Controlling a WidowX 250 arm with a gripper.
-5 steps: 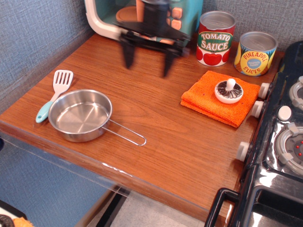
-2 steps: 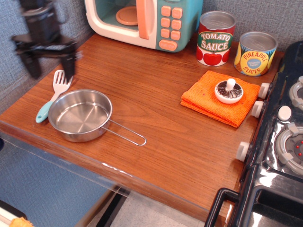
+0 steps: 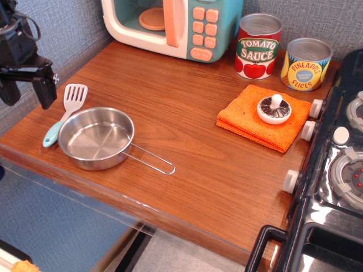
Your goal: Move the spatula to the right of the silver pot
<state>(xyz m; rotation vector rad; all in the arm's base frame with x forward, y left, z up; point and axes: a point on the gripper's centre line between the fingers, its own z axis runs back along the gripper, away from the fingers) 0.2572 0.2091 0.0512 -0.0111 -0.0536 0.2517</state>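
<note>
My gripper grabs the spatula by its teal handle (image 3: pixel 53 134) next, to bring the spatula over beside the silver pot's wire handle (image 3: pixel 152 159).
The spatula (image 3: pixel 67 110) lies on the wooden counter at the far left, white slotted head toward the back, teal handle toward the front edge. It rests just left of the silver pot (image 3: pixel 96 137), whose wire handle points right. My gripper (image 3: pixel 26 92) hangs open and empty at the left edge, left of the spatula's head and apart from it.
A toy microwave (image 3: pixel 173 25) stands at the back. A tomato sauce can (image 3: pixel 258 45) and a pineapple can (image 3: pixel 305 63) stand at back right. An orange cloth (image 3: pixel 262 117) carries a toy mushroom, stem up (image 3: pixel 274 109). A black toy stove (image 3: pixel 334 170) borders the right.
My gripper has swung from the back middle, in front of the microwave, across to the far left and a little lower. Spatula and pot have not moved.
</note>
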